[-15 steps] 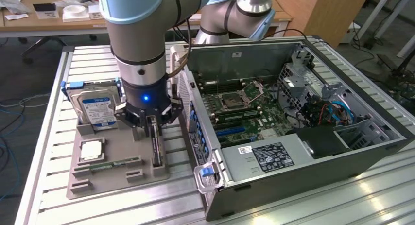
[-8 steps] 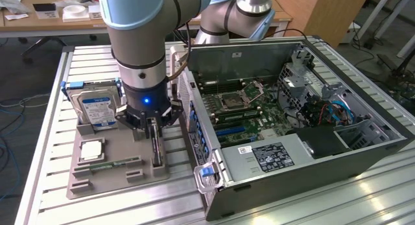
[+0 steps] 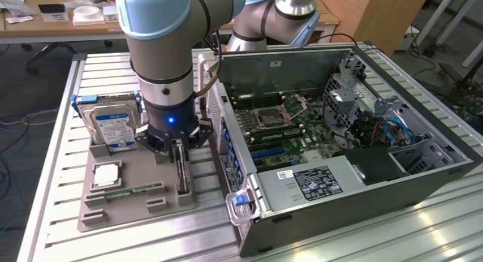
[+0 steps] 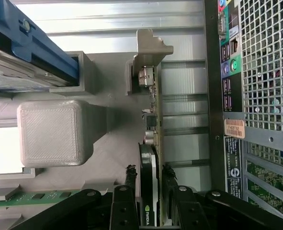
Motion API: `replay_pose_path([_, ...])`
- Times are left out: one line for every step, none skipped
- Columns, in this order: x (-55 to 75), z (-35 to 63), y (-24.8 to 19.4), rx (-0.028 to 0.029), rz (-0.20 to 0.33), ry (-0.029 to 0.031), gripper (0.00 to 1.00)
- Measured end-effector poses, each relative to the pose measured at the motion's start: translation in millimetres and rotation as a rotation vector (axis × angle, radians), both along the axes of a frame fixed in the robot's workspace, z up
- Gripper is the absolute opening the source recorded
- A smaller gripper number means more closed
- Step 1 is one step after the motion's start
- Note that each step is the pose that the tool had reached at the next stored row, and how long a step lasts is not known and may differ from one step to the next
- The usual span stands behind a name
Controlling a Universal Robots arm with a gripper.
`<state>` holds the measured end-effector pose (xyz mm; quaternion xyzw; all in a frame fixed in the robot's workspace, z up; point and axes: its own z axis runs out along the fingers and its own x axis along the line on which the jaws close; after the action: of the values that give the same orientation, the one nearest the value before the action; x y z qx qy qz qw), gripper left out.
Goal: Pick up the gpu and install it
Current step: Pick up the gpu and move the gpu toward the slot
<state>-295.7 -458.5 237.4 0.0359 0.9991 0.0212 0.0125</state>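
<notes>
My gripper takes hold of the GPU by its shrouded end (image 4: 149, 184) next, leaving the GPU's silvery bracket (image 4: 149, 50) free to fit into the computer case.
The gpu (image 3: 182, 177) stands on edge in a slot of the grey parts tray (image 3: 136, 208), beside the open computer case (image 3: 340, 132). In the wrist view the gpu (image 4: 150, 139) shows edge-on: dark shroud, green board, and its silvery bracket (image 4: 148, 52) at the far end. My gripper (image 3: 179, 153) is lowered straight over the card. Its two black fingers (image 4: 130, 177) straddle the card's near end, the gripper (image 4: 149, 171) open, with a thin gap on the shroud side. The card still sits in its slot.
A hard drive (image 3: 113, 123) in a blue bracket stands at the tray's back. A CPU (image 3: 106, 174) and a RAM stick (image 3: 128, 190) lie on the tray. The case's perforated rear panel (image 4: 266, 96) is close beside the card. The motherboard (image 3: 283, 132) lies exposed inside.
</notes>
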Motion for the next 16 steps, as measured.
replay_pose_path([0.0, 0.0, 0.0, 0.0000, 0.000, 0.0000, 0.36])
replay_pose_path([0.0, -0.7, 0.0, 0.0002, 0.000, -0.0003, 0.36])
replay_pose_path([0.1, -2.0, 0.1, 0.0003, 0.000, -0.0003, 0.36])
replay_pose_path([0.0, -2.9, 0.0, 0.0002, 0.000, -0.0002, 0.36])
replay_pose_path([0.0, -3.0, 0.0, 0.0000, 0.000, 0.0000, 0.36])
replay_pose_path([0.0, -3.0, 0.0, 0.0000, 0.000, -0.0001, 0.36])
replay_pose_path([0.0, -3.0, 0.0, -0.0001, 0.000, 0.0000, 0.36])
replay_pose_path([0.0, -3.1, 0.0, 0.0000, 0.000, 0.0000, 0.36])
replay_pose_path([0.0, -3.2, 0.1, 0.0000, 0.000, 0.0000, 0.36])
replay_pose_path([0.1, -3.9, 0.2, 0.0003, 0.000, -0.0003, 0.36])
replay_pose_path([0.0, -4.6, 0.3, 0.0003, 0.000, -0.0003, 0.36])
replay_pose_path([0.0, -5.2, 0.5, 0.0002, 0.000, -0.0002, 0.36])
replay_pose_path([0.0, -5.7, 0.7, 0.0001, 0.000, -0.0002, 0.36])
replay_pose_path([0.0, -5.8, 0.8, 0.0000, 0.000, -0.0001, 0.36])
replay_pose_path([0.0, -5.8, 0.8, 0.0000, 0.000, 0.0000, 0.36])
replay_pose_path([0.0, -5.8, 0.8, -0.0001, 0.000, 0.0000, 0.36])
